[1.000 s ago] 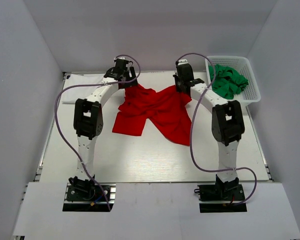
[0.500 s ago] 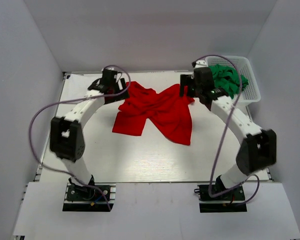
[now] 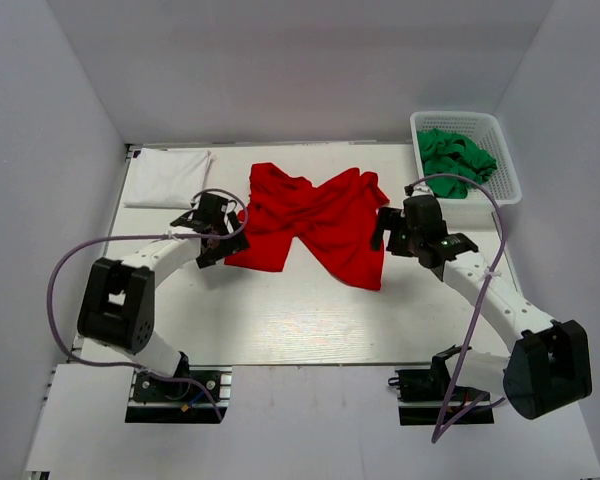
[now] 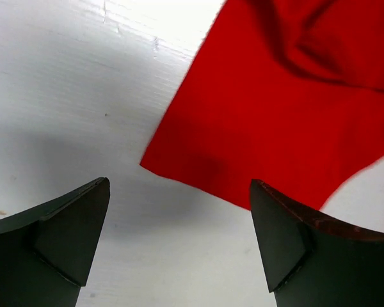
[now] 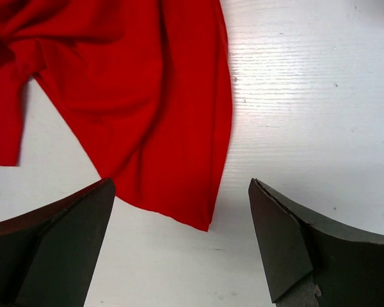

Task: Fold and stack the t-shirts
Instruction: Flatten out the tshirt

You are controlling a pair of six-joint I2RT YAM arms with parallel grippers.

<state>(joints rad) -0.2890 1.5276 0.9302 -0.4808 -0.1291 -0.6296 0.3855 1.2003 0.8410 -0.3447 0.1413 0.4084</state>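
My left gripper's fingers stop short of the t-shirt's red corner (image 3: 229, 263) (image 4: 148, 161) and would miss now. My left gripper needs to lower about 3 cm to the corner first, then close on it.
A bright red t-shirt (image 3: 310, 222) lies spread and rumpled on the table's middle. My left gripper (image 3: 218, 243) hovers open just left of its near-left corner, which shows in the left wrist view as red cloth (image 4: 288, 109) ahead of the gripper (image 4: 179, 185); nothing is between the fingers. My right gripper (image 3: 392, 232) stands open by the shirt's right edge. Its wrist view shows the red hem corner (image 5: 147, 115) lying under the open gripper (image 5: 181, 182), untouched. A folded white t-shirt (image 3: 167, 177) lies at the far left. Green t-shirts (image 3: 456, 160) fill the basket.
The white lattice basket (image 3: 507, 182) stands at the far right corner. Grey walls close in the table on three sides. Bare white table (image 3: 300, 320) lies between the shirt and the arm bases.
Both arms have pulled back from the shirt's far edge toward its near corners. The right gripper opened and let go of the cloth. The white shirt is now uncovered.
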